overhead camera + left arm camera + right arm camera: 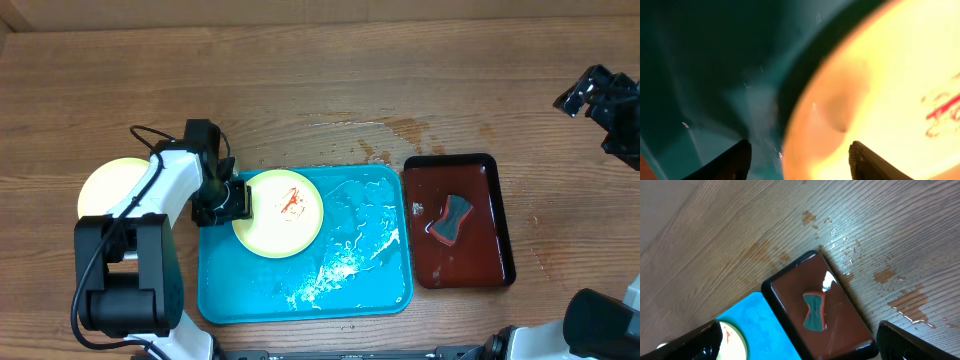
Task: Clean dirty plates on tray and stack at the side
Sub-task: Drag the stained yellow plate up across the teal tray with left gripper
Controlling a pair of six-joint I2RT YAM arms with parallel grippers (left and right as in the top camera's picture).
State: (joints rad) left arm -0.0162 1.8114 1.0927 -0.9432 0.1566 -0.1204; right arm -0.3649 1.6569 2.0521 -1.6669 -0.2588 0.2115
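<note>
The left gripper next needs to grab the plate by its rim, on the side away from the sponge, so the plate's smeared side stays free to clean.
A pale yellow plate point(275, 228) with red smears lies in the left part of the turquoise tray point(350, 275). My left gripper point(236, 200) is at that plate's left edge. In the left wrist view the gripper point(800, 147) is open, its dark fingers point(737, 160) standing either side of the plate's rim point(880, 100) over the tray point(715, 75), with a gap to each. A second pale yellow plate point(108, 185) rests on the table left of the tray, partly under the arm. My right gripper point(600, 95) hangs open at the far right, high above the table point(797, 335).
A dark red-brown tray point(485, 245) with a black rim sits right of the turquoise one and holds a teal-and-orange sponge point(452, 220). Water glistens in the turquoise tray's right half, and wet patches point(400, 130) mark the wood behind it.
</note>
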